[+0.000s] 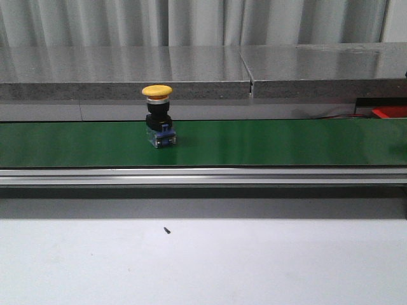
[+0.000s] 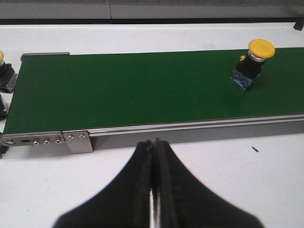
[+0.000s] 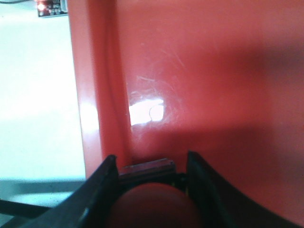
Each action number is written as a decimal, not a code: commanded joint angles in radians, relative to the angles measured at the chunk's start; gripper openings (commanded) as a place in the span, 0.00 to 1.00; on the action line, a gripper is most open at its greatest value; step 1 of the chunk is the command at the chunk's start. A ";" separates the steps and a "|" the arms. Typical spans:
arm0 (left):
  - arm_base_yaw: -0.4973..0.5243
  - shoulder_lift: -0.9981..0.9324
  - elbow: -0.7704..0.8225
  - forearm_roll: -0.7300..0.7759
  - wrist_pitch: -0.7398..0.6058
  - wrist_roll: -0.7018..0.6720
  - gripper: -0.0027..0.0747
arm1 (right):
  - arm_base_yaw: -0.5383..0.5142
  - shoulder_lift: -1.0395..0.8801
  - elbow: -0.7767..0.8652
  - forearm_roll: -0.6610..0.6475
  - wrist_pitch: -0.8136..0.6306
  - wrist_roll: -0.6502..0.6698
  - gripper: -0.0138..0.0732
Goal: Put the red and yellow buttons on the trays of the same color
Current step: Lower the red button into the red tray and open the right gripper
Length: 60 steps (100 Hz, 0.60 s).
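The red button's base is low over the bottom of the red tray and the button would stay in the tray, so my right gripper needs to let go of it.
A yellow-capped button (image 1: 158, 117) with a black body stands on the green conveyor belt (image 1: 267, 143), left of its middle. It also shows in the left wrist view (image 2: 255, 61). My left gripper (image 2: 154, 142) is shut and empty, above the white table just in front of the belt's rail. My right gripper (image 3: 149, 164) is shut on a red button (image 3: 147, 204) and holds it over the floor of the red tray (image 3: 213, 76), near the tray's wall. The corner of a red tray (image 1: 389, 112) shows at the far right of the front view. No yellow tray is in view.
The belt's metal rail (image 1: 203, 175) runs along its front edge. A small black speck (image 1: 166, 230) lies on the white table (image 1: 254, 267). More button bodies (image 2: 5, 78) sit off the belt's end in the left wrist view. A grey ledge (image 1: 127, 70) runs behind the belt.
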 commanded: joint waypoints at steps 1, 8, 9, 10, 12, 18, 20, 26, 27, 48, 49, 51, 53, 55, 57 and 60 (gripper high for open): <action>-0.006 0.002 -0.027 -0.016 -0.072 -0.010 0.01 | -0.001 -0.057 -0.037 0.012 -0.031 0.002 0.41; -0.006 0.002 -0.027 -0.016 -0.072 -0.010 0.01 | -0.001 -0.051 -0.037 0.012 -0.031 0.002 0.50; -0.006 0.002 -0.027 -0.016 -0.072 -0.010 0.01 | -0.001 -0.051 -0.037 0.012 -0.031 0.002 0.51; -0.006 0.002 -0.027 -0.016 -0.072 -0.010 0.01 | -0.001 -0.049 -0.037 0.012 -0.031 0.002 0.52; -0.006 0.002 -0.027 -0.016 -0.072 -0.010 0.01 | -0.001 -0.049 -0.037 0.012 -0.031 0.002 0.55; -0.006 0.002 -0.027 -0.016 -0.072 -0.010 0.01 | -0.001 -0.049 -0.037 0.012 -0.031 0.002 0.65; -0.006 0.002 -0.027 -0.016 -0.072 -0.010 0.01 | -0.001 -0.051 -0.037 0.012 -0.031 0.002 0.68; -0.006 0.002 -0.027 -0.016 -0.072 -0.010 0.01 | -0.001 -0.054 -0.037 0.012 -0.034 0.002 0.73; -0.006 0.002 -0.027 -0.016 -0.072 -0.010 0.01 | -0.001 -0.054 -0.037 0.012 -0.035 0.002 0.74; -0.006 0.002 -0.027 -0.016 -0.072 -0.010 0.01 | -0.001 -0.080 -0.037 0.013 -0.030 0.002 0.74; -0.006 0.002 -0.027 -0.016 -0.072 -0.010 0.01 | -0.001 -0.081 -0.037 0.013 -0.030 0.002 0.74; -0.006 0.002 -0.027 -0.016 -0.072 -0.010 0.01 | -0.001 -0.085 -0.037 0.013 -0.030 0.002 0.74; -0.006 0.002 -0.027 -0.016 -0.072 -0.010 0.01 | -0.001 -0.092 -0.037 0.013 -0.030 0.002 0.74; -0.006 0.002 -0.027 -0.016 -0.072 -0.010 0.01 | -0.001 -0.094 -0.037 0.013 -0.030 0.002 0.74; -0.006 0.002 -0.027 -0.016 -0.072 -0.010 0.01 | -0.001 -0.102 -0.037 0.013 -0.030 0.002 0.74; -0.006 0.002 -0.027 -0.016 -0.072 -0.010 0.01 | -0.001 -0.113 -0.037 0.013 -0.030 0.002 0.74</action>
